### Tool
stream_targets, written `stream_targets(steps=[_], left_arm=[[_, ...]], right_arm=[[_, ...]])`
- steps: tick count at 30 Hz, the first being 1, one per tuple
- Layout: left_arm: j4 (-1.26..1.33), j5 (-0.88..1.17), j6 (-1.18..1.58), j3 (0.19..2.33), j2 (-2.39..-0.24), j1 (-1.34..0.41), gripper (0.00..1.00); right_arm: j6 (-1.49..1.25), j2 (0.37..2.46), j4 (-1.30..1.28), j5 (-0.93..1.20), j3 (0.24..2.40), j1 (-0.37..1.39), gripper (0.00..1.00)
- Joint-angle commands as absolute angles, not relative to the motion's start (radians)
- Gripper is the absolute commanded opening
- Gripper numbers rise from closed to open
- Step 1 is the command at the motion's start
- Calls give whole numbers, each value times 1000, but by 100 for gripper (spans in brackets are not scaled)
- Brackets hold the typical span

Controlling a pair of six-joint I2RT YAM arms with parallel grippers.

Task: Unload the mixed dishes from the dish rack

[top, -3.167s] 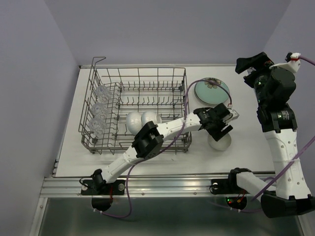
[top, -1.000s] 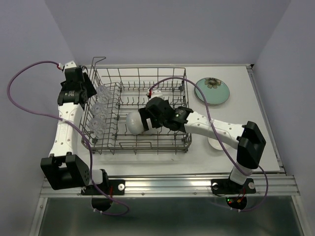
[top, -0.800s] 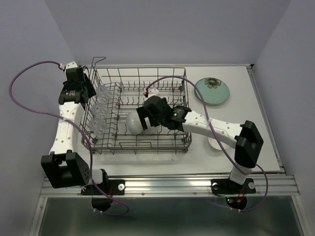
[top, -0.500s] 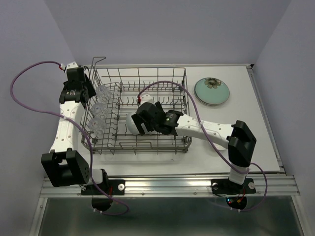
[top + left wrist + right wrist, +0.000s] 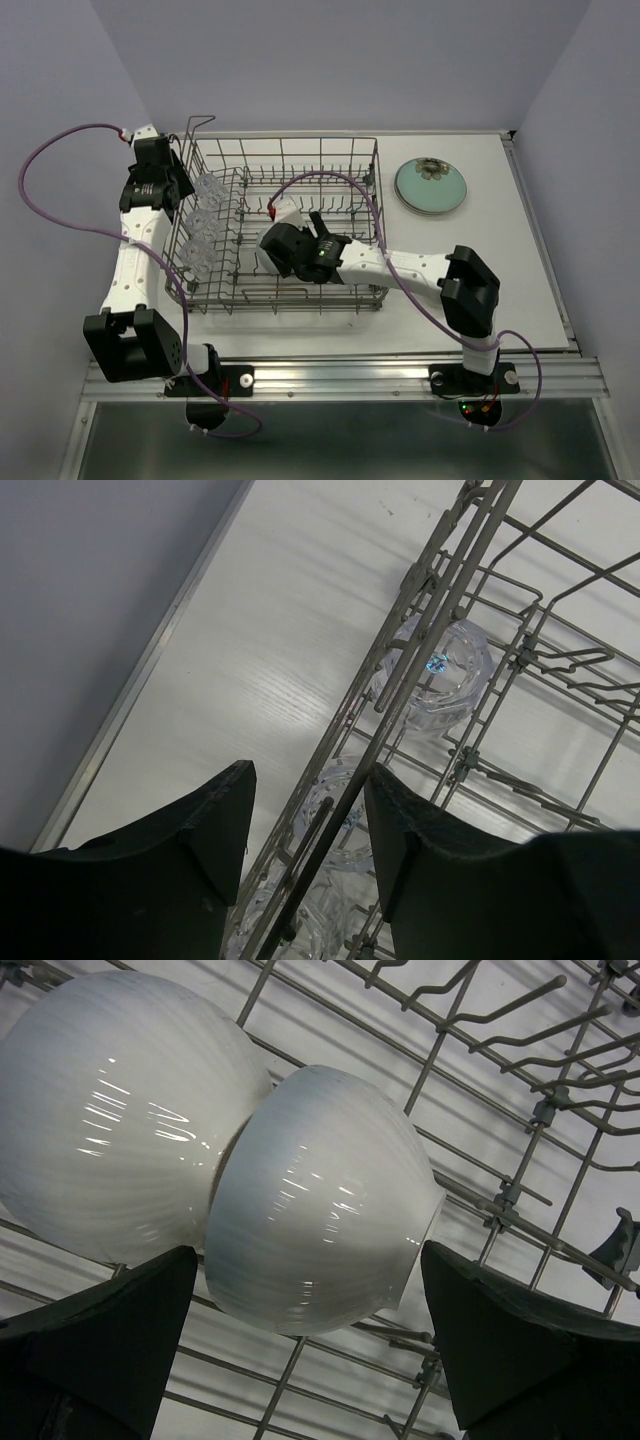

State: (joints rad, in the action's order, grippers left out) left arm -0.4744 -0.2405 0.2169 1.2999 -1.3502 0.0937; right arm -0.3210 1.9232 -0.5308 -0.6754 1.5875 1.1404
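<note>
I should close my right gripper on the nearer bowl now. Its fingers are beside the base and rim of the nearer bowl [image 5: 316, 1232].
The grey wire dish rack [image 5: 290, 308] stands on the table's left half. Three clear glasses [image 5: 200, 222] line its left side, and two white bowls [image 5: 266, 258] lie in its middle, mostly under my right gripper [image 5: 278, 250]. In the right wrist view, the open right gripper [image 5: 308, 1252] has a finger on each side of the nearer bowl [image 5: 320, 1190], which leans against the other bowl [image 5: 110, 1150]. My left gripper [image 5: 310, 772] is open astride the rack's left rim wire [image 5: 440, 590], with a glass [image 5: 445, 665] behind the wires. It shows at the rack's far left corner [image 5: 165, 185].
A pale green plate [image 5: 430, 185] lies flat on the table right of the rack. My right arm stretches across the rack's front right corner. Upright tines [image 5: 500, 1190] stand close behind the bowls. The side walls run close to the table on both sides.
My right gripper has come left and down to the bowls and now brackets the nearer bowl. The left gripper's jaws have narrowed a little at the rack's rim; the arm itself has swung over from the right of the rack.
</note>
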Motion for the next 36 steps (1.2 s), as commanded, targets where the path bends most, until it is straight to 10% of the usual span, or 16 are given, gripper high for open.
stream_targets(steps=[1,15,36], left_arm=[[-442,-255,204,1293,-1296,101,58],[-436,-244,204,1293,-1293,101,54],[-434,-218,209,1299,-1287,101,58]], right_arm=[[-367,1916,-534,-782,1626,1147,96],[-426,1845,-515,-767,1606,1147,44],[-417,1718,-420,-877,1574,1157,14]])
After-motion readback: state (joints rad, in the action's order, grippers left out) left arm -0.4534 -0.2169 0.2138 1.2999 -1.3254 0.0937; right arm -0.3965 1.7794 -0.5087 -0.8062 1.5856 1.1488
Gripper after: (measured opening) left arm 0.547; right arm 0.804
